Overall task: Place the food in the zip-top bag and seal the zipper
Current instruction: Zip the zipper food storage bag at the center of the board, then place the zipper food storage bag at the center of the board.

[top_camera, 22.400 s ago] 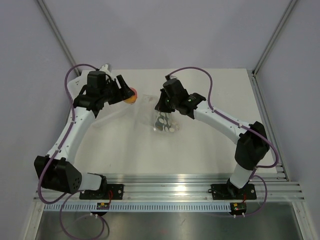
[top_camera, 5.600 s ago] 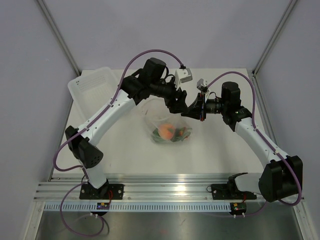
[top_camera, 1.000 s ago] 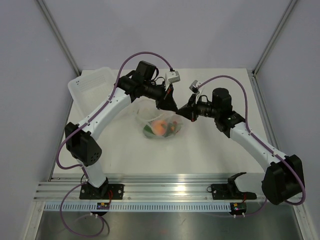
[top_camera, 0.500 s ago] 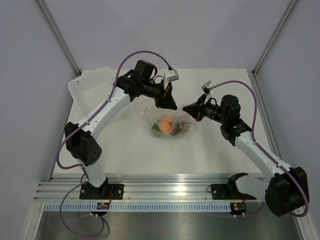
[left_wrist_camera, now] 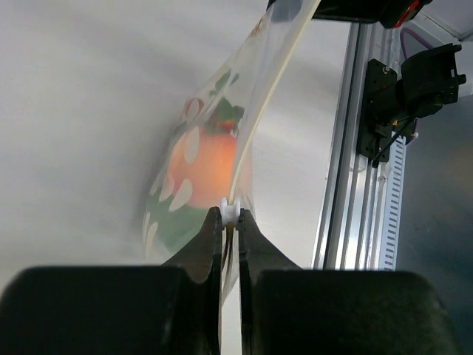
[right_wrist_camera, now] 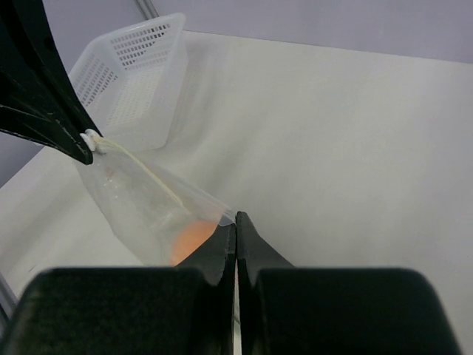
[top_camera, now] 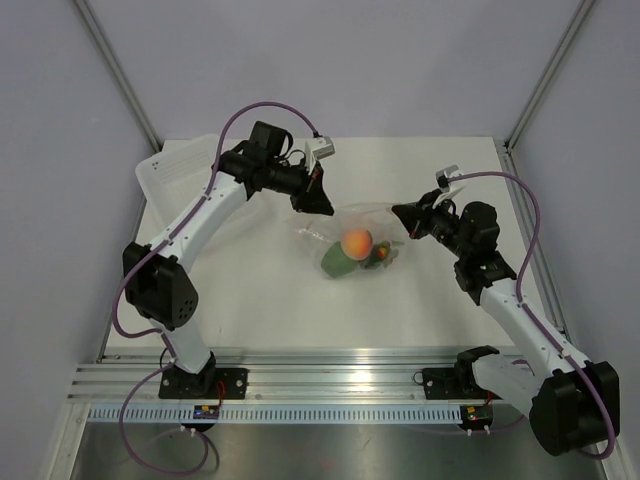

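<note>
Some zipper extends behind the white slider (left_wrist_camera: 230, 212) between my fingers, so it's too early to let go. My left gripper should keep holding the slider and move about 8 cm up and about 7 cm outward first, then release it at the zipper's end.
The zip-top bag (top_camera: 352, 232) hangs stretched between my two grippers above the table. Inside it lie the food pieces: an orange peach (top_camera: 357, 243), a green lump (top_camera: 335, 263) and a small red-and-green piece (top_camera: 381, 254). My left gripper (top_camera: 324, 207) is shut on the white slider (left_wrist_camera: 230, 212) a little short of the bag's left end. The zipper (left_wrist_camera: 270, 81) runs as a taut strip from there to my right gripper (top_camera: 399, 212), which is shut on the bag's right corner (right_wrist_camera: 228, 217). The peach (left_wrist_camera: 207, 166) shows through the dotted plastic in the left wrist view.
A white perforated tray (top_camera: 172, 166) stands at the back left, partly under the left arm, and appears as the tray (right_wrist_camera: 133, 70) in the right wrist view. Aluminium rails (top_camera: 340, 378) run along the near table edge.
The grippers have drawn apart, the left one to the middle of the table and the right one to the right. The bag is now pulled out long between them and has shifted right.
</note>
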Tool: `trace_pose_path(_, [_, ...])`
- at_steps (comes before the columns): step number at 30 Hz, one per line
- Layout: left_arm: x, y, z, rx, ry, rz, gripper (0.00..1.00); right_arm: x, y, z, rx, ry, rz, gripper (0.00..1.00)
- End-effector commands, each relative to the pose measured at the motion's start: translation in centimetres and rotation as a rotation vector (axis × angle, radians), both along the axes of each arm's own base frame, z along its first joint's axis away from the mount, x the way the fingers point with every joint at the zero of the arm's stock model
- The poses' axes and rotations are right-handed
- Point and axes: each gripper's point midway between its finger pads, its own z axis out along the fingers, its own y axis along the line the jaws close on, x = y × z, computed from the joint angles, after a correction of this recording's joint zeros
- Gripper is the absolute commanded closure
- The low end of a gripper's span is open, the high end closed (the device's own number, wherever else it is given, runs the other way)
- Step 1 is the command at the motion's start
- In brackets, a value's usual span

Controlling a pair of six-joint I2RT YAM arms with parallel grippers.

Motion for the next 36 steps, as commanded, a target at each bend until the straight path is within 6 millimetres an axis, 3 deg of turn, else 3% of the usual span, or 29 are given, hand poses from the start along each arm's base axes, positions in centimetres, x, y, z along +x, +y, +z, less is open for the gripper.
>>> trace_pose_path(1, [-0.2,2.3,1.6,-0.005,-0.048,0.051,1.00,1.7,-3.1,1.2,-0.002,-0.030,-0.169,1.00])
trace_pose_path(6, [0.0,4.4,1.7,-0.031,-0.060,0.122,1.00,2.2,-5.0,0.7,-0.009,-0.010,-0.270,1.00])
trace_pose_path(16, [-0.3,7.0,-0.8,-0.021,-0.009,0.220,1.00,2.6,-7.1,1.0,0.006,-0.002,-0.385,1.00])
trace_pose_path(20, [-0.4,7.3,-1.7,0.001,0.005,0.237,1.00,2.8,-7.2,0.9,0.004,0.006,-0.392,1.00])
trace_pose_path(25, [-0.3,7.4,-1.5,0.000,0.006,0.245,1.00,2.8,-7.4,0.7,-0.007,0.011,-0.400,1.00])
trace_pose_path(30, [-0.2,6.7,0.0,-0.050,0.010,0.229,1.00,2.9,-7.5,1.3,-0.001,0.000,-0.407,1.00])
trace_pose_path(32, [0.7,6.0,1.8,-0.088,-0.008,0.243,1.00,3.3,-7.7,1.7,-0.006,-0.006,-0.422,1.00])
trace_pose_path(34, [1.8,5.3,2.7,-0.104,-0.021,0.252,1.00,4.1,-8.3,2.8,-0.017,-0.025,-0.457,1.00])
trace_pose_path(35, [2.2,4.9,4.2,-0.131,-0.039,0.244,1.00,4.4,-8.5,3.3,-0.025,-0.032,-0.465,1.00])
trace_pose_path(36, [2.7,4.2,4.0,-0.133,-0.027,0.236,1.00,4.9,-8.8,4.8,-0.029,-0.064,-0.476,1.00])
